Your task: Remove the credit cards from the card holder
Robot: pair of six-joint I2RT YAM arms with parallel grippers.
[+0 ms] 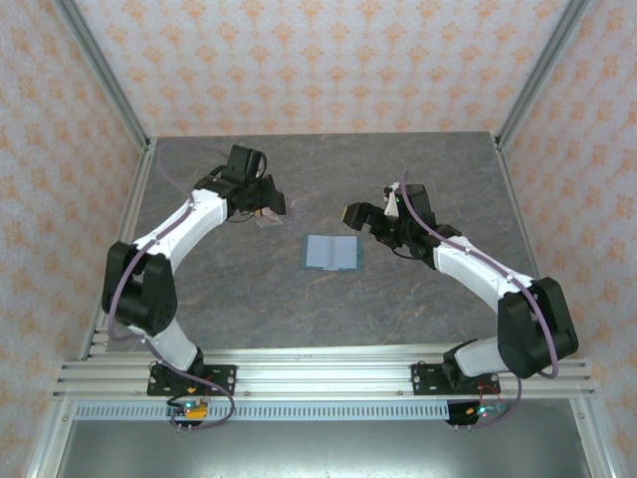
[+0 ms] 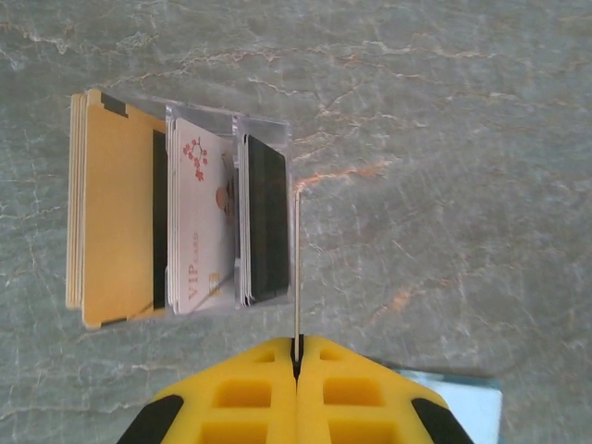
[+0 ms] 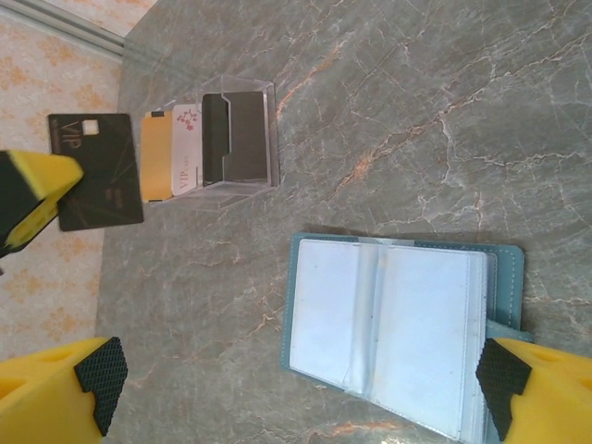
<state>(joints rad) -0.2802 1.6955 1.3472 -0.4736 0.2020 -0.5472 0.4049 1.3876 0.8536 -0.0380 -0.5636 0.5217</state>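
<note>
The black credit card [image 3: 97, 171] would fall short of its slot in the clear box, so my left gripper should lower it about 7 cm and move it about 5 cm outward, into the box, before letting go.
The card holder [image 3: 398, 324] lies open and flat on the table [image 1: 330, 252], its clear sleeves facing up. My right gripper [image 3: 301, 379] hovers over it, open wide, one fingertip past each side and touching nothing. It stands just right of the wallet in the top view [image 1: 366, 217]. My left gripper [image 2: 297, 344] is shut on a black credit card [image 3: 97, 171], seen edge-on [image 2: 296, 268] from its own wrist. That card hangs beside a clear box holding brown cards [image 2: 111, 213], a pale VIP card [image 2: 199, 217] and a black card [image 2: 266, 222].
The clear acrylic box [image 3: 250, 139] sits on the marble table [image 1: 418, 169] at the back left, below my left gripper [image 1: 265, 199]. Aluminium frame posts and patterned walls enclose the table on three sides. Bare marble lies between box and wallet.
</note>
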